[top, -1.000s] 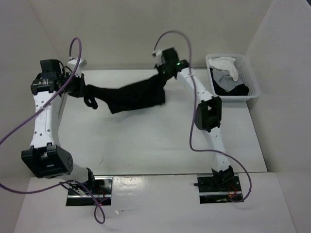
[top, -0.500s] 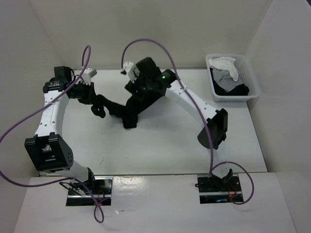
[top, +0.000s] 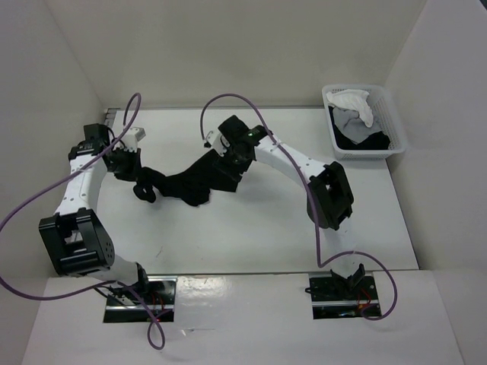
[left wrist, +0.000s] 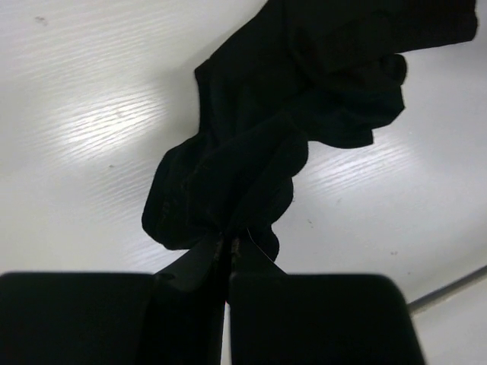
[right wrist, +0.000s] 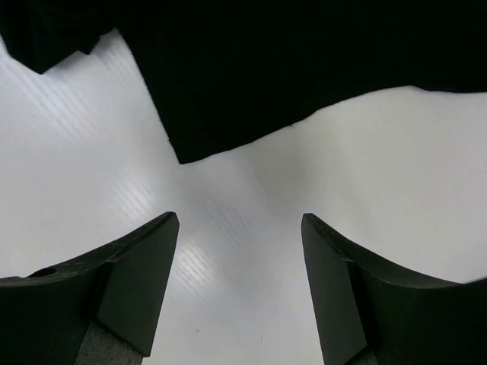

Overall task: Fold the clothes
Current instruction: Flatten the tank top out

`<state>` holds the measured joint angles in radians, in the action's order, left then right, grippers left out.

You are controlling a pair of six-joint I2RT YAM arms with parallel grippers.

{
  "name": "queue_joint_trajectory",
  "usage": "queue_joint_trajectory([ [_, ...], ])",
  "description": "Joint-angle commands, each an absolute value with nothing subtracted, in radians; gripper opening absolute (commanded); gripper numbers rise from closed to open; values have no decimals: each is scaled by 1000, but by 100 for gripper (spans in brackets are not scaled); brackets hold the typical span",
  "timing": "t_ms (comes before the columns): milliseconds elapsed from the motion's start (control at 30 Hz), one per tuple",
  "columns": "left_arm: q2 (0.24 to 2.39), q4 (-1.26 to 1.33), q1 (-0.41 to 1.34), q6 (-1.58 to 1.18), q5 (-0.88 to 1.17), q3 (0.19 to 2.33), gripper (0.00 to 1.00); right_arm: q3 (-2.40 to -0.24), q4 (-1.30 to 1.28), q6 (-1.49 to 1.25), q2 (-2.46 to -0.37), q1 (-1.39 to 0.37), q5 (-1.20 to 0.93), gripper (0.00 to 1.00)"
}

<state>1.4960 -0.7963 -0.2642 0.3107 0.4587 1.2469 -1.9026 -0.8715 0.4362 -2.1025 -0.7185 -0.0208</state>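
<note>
Next, my right gripper grabs the edge (top: 226, 185) (right wrist: 236, 144) at the end of the black top opposite my left gripper, to spread the black top for folding.
The clothes, a plain black top (top: 186, 184), lie crumpled in a long bunch on the white table, left of centre. My left gripper (top: 135, 175) is shut on the top's left end; in the left wrist view the fabric (left wrist: 289, 99) bunches out from the pinched fingertips (left wrist: 230, 245). My right gripper (top: 227, 169) hovers over the top's right end, open and holding nothing. In the right wrist view its gripper (right wrist: 240, 222) frames bare table, with the top's edge (right wrist: 304, 61) lying just beyond the tips.
A white basket (top: 396, 125) stands at the back right, holding a white garment (top: 351, 100), a grey one (top: 346, 120) and dark cloth. Side walls close in the table on the left, right and back. Purple cables loop over both arms.
My right gripper has opened and let go of the black top, which dropped from a stretched span into a bunch on the table. Both grippers moved toward each other and lower.
</note>
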Motion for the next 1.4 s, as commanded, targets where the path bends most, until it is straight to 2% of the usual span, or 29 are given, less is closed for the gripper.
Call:
queue_joint_trajectory([
  [0, 1434, -747, -278, 316, 416, 1221, 0, -1865, -742, 408, -2095, -684, 15, 74],
  [167, 1425, -756, -287, 316, 373, 1212, 0, -1819, -756, 428, -2157, -684, -31, 74],
  [333, 1425, -756, -296, 307, 373, 1212, 0, -1714, -674, 460, -2121, -733, -49, 74],
  [1200, 1368, -784, -296, 288, 362, 1152, 0, -1805, -624, 480, -2275, -761, -98, 74],
  [1267, 1368, -784, -296, 288, 362, 1152, 0, -1805, -624, 480, -2284, -761, -109, 72],
  [1367, 1368, -784, -296, 288, 362, 1143, 0, -1815, -633, 480, -2309, -761, -118, 61],
])
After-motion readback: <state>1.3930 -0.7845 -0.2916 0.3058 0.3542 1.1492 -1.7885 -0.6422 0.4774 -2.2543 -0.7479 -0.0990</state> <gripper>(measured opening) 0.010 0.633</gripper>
